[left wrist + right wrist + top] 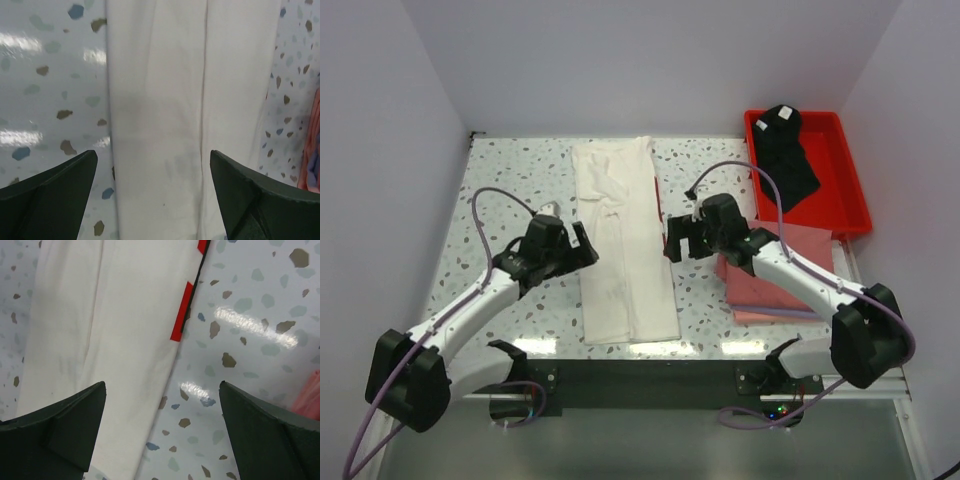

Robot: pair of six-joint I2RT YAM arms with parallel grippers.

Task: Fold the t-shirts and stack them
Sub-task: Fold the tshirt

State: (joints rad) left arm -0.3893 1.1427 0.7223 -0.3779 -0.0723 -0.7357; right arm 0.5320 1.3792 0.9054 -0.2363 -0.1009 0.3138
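Note:
The left gripper grabs the white t-shirt by its near-end corner next, to fold it. This leaves the t-shirt's other corner for my right gripper.
A white t-shirt lies folded into a long narrow strip down the middle of the table, with a sliver of red print showing at its right edge. My left gripper hovers open at the strip's left edge, and the cloth fills the space below its fingers. At the strip's right edge my right gripper hangs open over cloth and bare table. Folded pink t-shirts are stacked under my right arm. A black t-shirt lies crumpled in the red tray.
The speckled table is walled in white on the left, back and right. The red tray stands at the back right corner. A dark bar with both arm bases runs along the near edge.

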